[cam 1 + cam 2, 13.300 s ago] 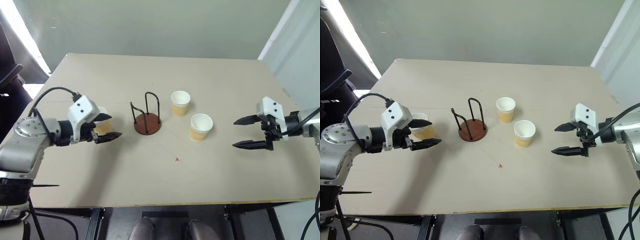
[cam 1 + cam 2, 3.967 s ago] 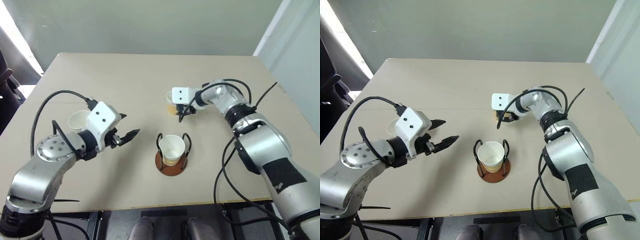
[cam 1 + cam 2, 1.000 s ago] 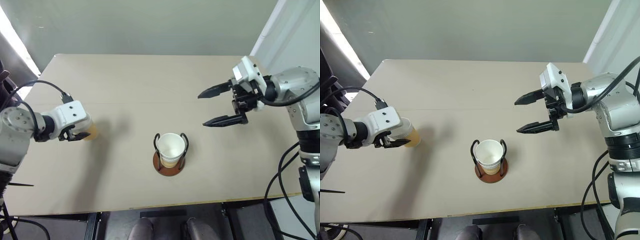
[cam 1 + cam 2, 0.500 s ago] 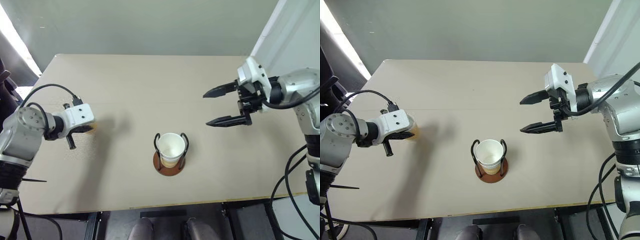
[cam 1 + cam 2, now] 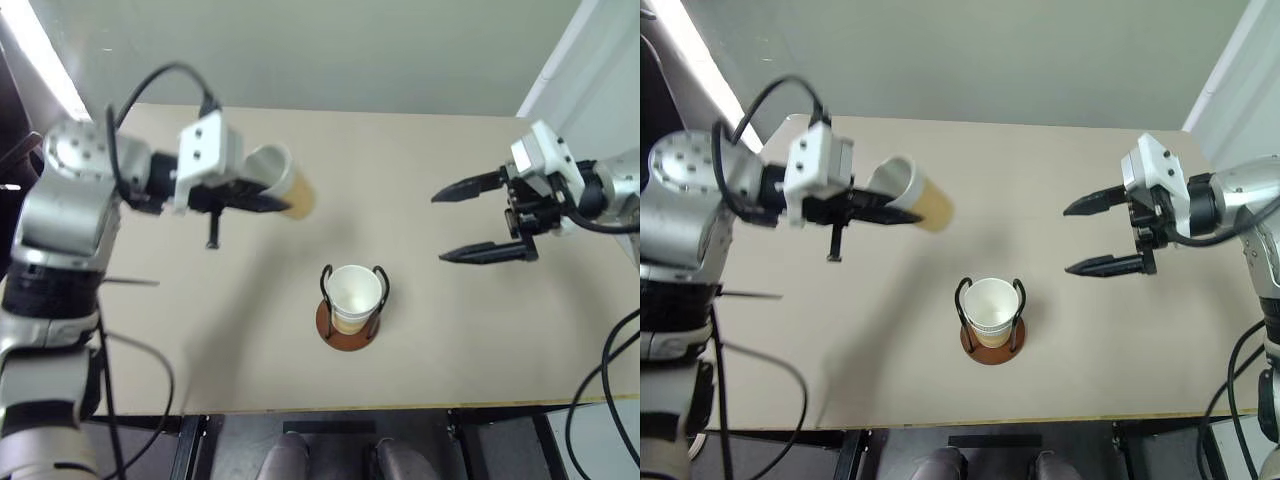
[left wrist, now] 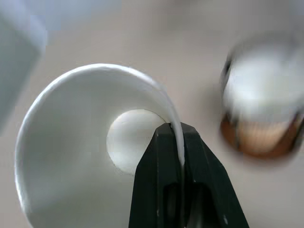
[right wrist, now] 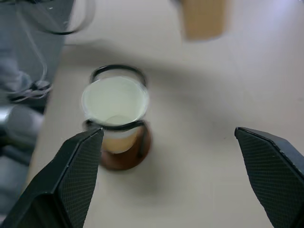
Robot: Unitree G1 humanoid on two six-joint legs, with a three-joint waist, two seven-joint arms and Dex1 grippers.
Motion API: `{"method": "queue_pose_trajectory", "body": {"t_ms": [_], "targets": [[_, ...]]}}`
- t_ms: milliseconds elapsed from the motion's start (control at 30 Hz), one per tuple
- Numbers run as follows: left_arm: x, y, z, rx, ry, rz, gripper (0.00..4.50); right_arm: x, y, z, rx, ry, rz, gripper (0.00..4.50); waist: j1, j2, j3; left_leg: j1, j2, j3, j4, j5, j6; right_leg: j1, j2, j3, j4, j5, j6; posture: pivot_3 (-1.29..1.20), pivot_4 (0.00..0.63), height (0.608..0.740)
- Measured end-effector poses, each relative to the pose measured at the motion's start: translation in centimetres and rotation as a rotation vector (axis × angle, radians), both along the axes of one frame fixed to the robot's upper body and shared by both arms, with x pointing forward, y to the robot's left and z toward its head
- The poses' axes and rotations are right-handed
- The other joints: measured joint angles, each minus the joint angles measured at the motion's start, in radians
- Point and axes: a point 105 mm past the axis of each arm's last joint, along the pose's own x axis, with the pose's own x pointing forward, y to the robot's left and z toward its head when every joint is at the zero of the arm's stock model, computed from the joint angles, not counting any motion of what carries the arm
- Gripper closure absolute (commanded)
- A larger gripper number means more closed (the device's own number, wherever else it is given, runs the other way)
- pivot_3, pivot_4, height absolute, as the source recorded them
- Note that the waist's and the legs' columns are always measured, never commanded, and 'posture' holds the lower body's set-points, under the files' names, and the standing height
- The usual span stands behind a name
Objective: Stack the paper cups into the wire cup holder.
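The tan cup (image 5: 294, 195) hangs tilted above and short of the nested cups, so it would miss if my left gripper opened now. I should lower my left gripper about 8 cm and move it about 5 cm across toward the nested cups first, then let go of the tan cup.
My left gripper (image 5: 262, 201) is shut on the rim of a tan paper cup (image 5: 290, 190). It holds that cup in the air, tilted with its mouth up and to the left, behind and to the left of the wire cup holder (image 5: 346, 334). In the left wrist view its black fingers (image 6: 159, 180) pinch the cup's white wall (image 6: 85, 142). Nested paper cups (image 5: 352, 295) stand upright between the holder's black loops on the reddish-brown base. My right gripper (image 5: 440, 228) hangs open and empty over the table to the right of the holder (image 7: 127, 156).
The beige table (image 5: 450, 150) carries nothing else. Its front edge runs close below the holder. A grey wall stands behind the table, and a bright window strip (image 5: 50, 60) shows at the far left.
My left gripper shut on the cup at the table's left, then lifted it up and to the right, tilting it partway. The right gripper drifted slightly right, still open.
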Motion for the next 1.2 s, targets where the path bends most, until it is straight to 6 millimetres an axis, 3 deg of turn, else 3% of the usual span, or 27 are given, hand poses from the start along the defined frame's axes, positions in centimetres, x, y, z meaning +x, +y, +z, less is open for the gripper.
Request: {"method": "queue_pose_trajectory", "body": {"t_ms": [100,233,400,800,1000,1100,1200], "targets": [[-2.0,-2.9,0.8,0.051,0.011,-0.223,4.49,-1.3,-0.5,-0.2,0.003,0.012,0.011,0.00,-0.009,0.001,0.000,-0.001,0.000,0.004,0.006,-0.002,0.003,0.000,0.000,0.003,0.000,-0.001,0.003,0.00,0.150,0.740],[-2.6,-4.4,-1.1,0.164,0.044,-0.336,4.49,-3.1,-1.0,0.0,0.027,0.039,-0.006,0.00,-0.016,0.001,0.000,0.000,0.001,0.008,0.007,-0.004,0.006,0.001,-0.001,0.005,0.000,-0.001,0.006,0.00,0.150,0.740],[-2.8,-4.1,-4.4,0.350,0.056,-0.398,4.49,-4.2,-1.7,-0.3,0.024,0.043,-0.078,0.00,-0.019,0.001,0.000,0.001,-0.002,0.008,0.009,-0.006,0.010,0.002,-0.004,0.006,0.000,-0.002,0.010,0.00,0.150,0.740],[-2.2,-3.9,-7.1,0.545,-0.033,-0.500,4.49,-4.7,-1.7,-0.6,0.039,0.038,-0.157,0.00,-0.018,0.001,0.000,0.000,-0.003,0.009,0.010,-0.009,0.017,0.005,-0.006,0.006,-0.006,-0.001,0.014,0.00,0.150,0.740],[-1.4,-4.0,-7.5,0.562,-0.055,-0.496,4.49,-4.7,-1.5,-0.6,0.042,0.031,-0.164,0.00,-0.017,0.002,0.000,-0.003,-0.003,0.009,0.010,-0.010,0.017,0.005,-0.006,0.006,-0.011,0.000,0.016,0.00,0.150,0.740],[-1.3,-4.2,-7.6,0.560,-0.053,-0.497,3.85,-4.7,-1.5,-0.7,0.040,0.027,-0.169,0.00,-0.017,0.002,0.000,-0.004,-0.003,0.009,0.011,-0.010,0.018,0.005,-0.007,0.006,-0.013,0.001,0.017,0.00,0.150,0.740],[-1.3,-4.2,-7.6,0.560,-0.045,-0.491,2.86,-4.7,-1.5,-0.9,0.039,0.028,-0.176,0.00,-0.017,0.002,0.000,-0.004,-0.003,0.009,0.011,-0.011,0.019,0.006,-0.007,0.006,-0.014,0.001,0.017,0.00,0.150,0.740]]}}
